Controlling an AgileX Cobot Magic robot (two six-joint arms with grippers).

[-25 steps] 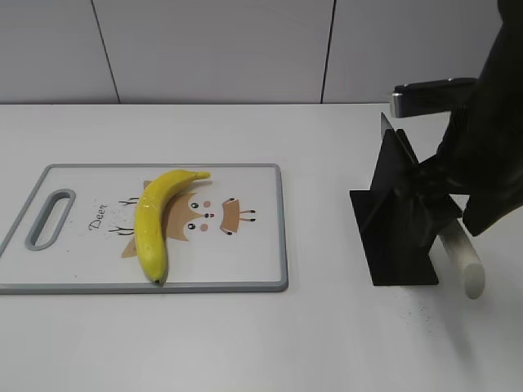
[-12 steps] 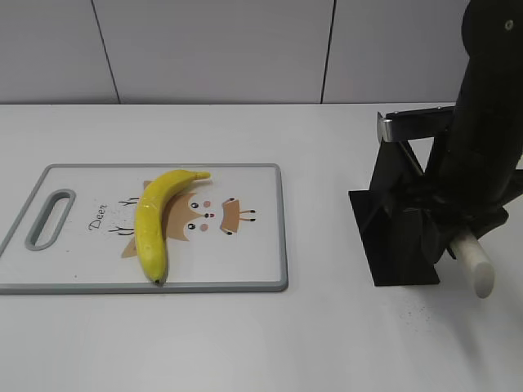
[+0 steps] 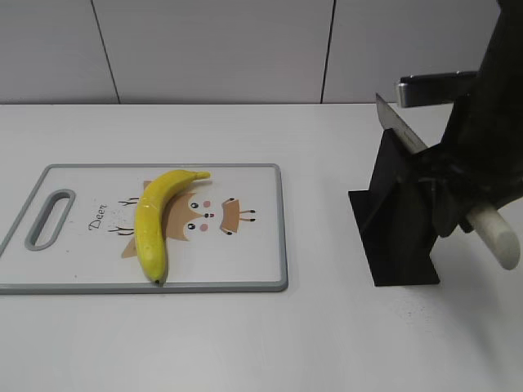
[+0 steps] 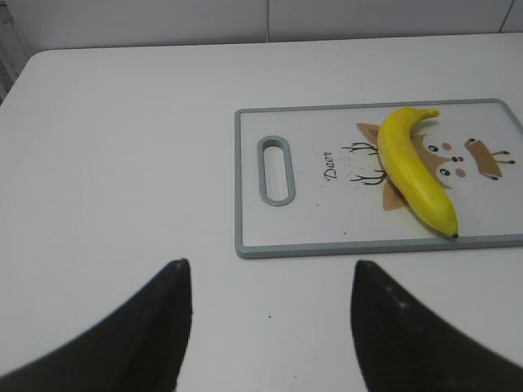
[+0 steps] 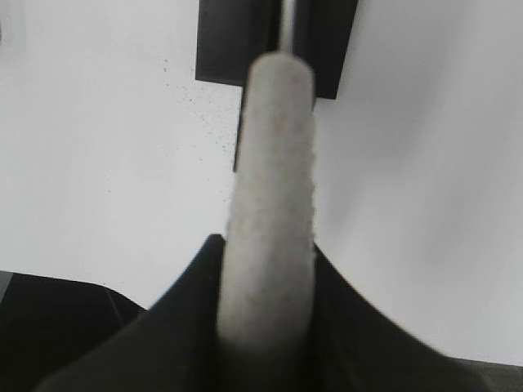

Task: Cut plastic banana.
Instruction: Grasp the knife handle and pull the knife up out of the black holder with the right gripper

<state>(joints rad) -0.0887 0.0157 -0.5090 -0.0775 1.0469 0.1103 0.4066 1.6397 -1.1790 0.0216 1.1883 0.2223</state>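
Note:
My left gripper is going to grab the knife by its blade's tip end [image 3: 384, 104] next, so that both hands can keep the cut through the banana [image 3: 154, 216] steady.
The yellow plastic banana [image 3: 154, 216] lies on a white cutting board [image 3: 261, 269] with a grey rim, at the left of the exterior view; it also shows in the left wrist view [image 4: 415, 170]. My right gripper [image 5: 265, 253] is shut on the white handle of a knife [image 3: 493, 231]. The blade [image 3: 399, 124] sticks up and back out of the black knife stand [image 3: 398, 220]. My left gripper [image 4: 270, 273] is open and empty above bare table, short of the board's near edge [image 4: 327, 247].
A white table [image 3: 327, 343] carries the board on the left and the black stand on the right. A grey panelled wall [image 3: 212, 49] runs behind. The board has a handle slot [image 3: 49, 219] at its left end.
My right gripper has lifted with the knife handle; the blade has risen out of the stand and now shows above it. The banana and board have not moved.

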